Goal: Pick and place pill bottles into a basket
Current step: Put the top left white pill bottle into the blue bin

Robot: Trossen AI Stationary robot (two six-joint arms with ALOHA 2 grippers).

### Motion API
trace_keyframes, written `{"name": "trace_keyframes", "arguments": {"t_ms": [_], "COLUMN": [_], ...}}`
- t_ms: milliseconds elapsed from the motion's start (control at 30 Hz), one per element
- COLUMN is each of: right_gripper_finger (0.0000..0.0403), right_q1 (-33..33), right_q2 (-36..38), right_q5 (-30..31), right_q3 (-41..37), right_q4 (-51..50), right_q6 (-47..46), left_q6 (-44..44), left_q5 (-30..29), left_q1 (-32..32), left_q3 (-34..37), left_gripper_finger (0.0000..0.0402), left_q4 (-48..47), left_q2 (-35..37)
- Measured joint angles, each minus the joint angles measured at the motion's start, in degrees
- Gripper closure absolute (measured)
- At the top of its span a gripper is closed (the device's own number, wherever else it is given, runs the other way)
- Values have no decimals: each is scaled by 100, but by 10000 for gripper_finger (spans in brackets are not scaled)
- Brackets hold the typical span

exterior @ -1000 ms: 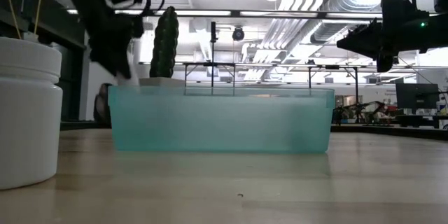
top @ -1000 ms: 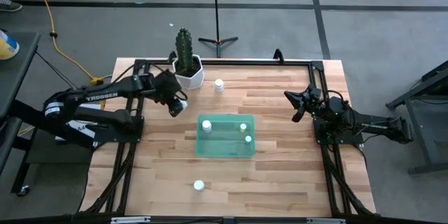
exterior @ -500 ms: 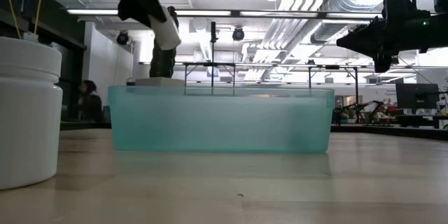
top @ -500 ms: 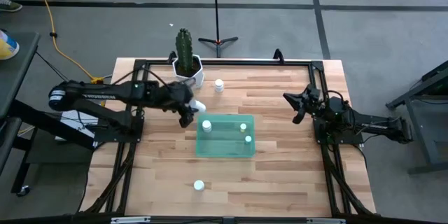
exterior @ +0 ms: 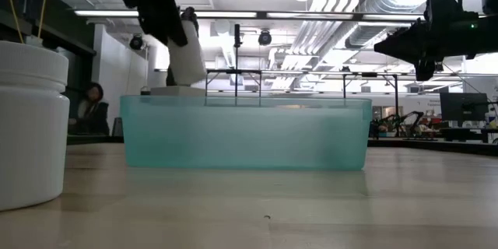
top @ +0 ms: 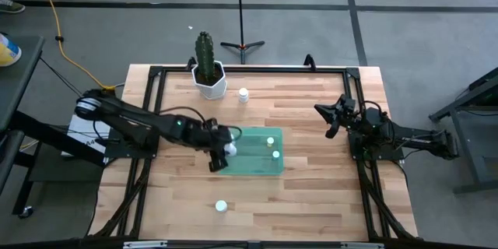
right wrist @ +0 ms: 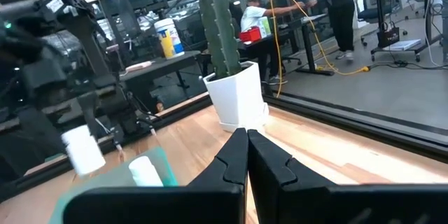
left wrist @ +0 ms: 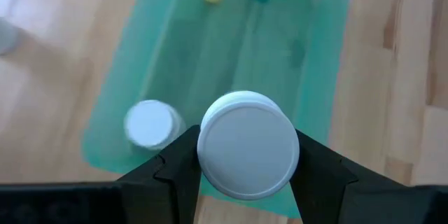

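Note:
My left gripper should keep holding the white bottle [top: 230,149] until it is lower. The bottle is hanging above the green basket and would fall if I let go.
My left gripper [top: 223,152] is shut on a white pill bottle [top: 230,149] over the left end of the translucent green basket [top: 250,165]. In the low view the bottle [exterior: 187,56] hangs above the basket's rim [exterior: 245,101]. Three bottles are in the basket: one white [left wrist: 149,123] and two at its right end [top: 270,142] [top: 275,155]. Two more bottles stand on the table, one far [top: 243,93] and one near [top: 221,206]. My right gripper [top: 328,118] is shut and empty, raised at the table's right. My left gripper pinches the bottle's round side wall [left wrist: 210,171] between its two fingers [left wrist: 176,162], with a round end of the bottle facing the wrist camera. The fingers slant down from the table's left. The bottle hangs tilted below them, lifted clear above the basket.
A white hexagonal pot with a cactus [top: 208,78] stands at the table's far left. The near bottle looms large at the low view's left [exterior: 31,124]. Black frame rails run along the table's edges [top: 257,68].
My left gripper has carried the bottle from beside the cactus pot toward the table's near right, to above the basket's left end, and has come lower. It stays shut on the bottle. My right arm has kept still.

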State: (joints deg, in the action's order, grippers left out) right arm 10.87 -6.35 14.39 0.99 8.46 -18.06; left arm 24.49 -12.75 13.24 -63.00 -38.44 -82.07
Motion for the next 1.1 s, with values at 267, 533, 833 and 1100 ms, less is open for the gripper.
{"name": "trace_keyframes", "arguments": {"t_ms": [267, 533, 833, 1100], "right_gripper_finger": [402, 402, 402, 402], "right_q1": [0, 0, 0, 0], "right_q2": [0, -4, -4, -4], "right_q5": [-117, -123, -109, -109], "right_q3": [0, 0, 0, 0], "right_q4": [-95, -114, -137, -159], "right_q6": [4, 4, 7, 7], "left_q6": [-73, -380, -385, -490], "left_q5": [0, 18, 11, 14], "left_q1": [104, 102, 100, 100], "left_q3": [1, 2, 2, 2], "left_gripper_finger": [188, 188, 176, 135], "left_q4": [137, 147, 140, 146], "left_q2": [-717, -1202, -1431, -1431]}}
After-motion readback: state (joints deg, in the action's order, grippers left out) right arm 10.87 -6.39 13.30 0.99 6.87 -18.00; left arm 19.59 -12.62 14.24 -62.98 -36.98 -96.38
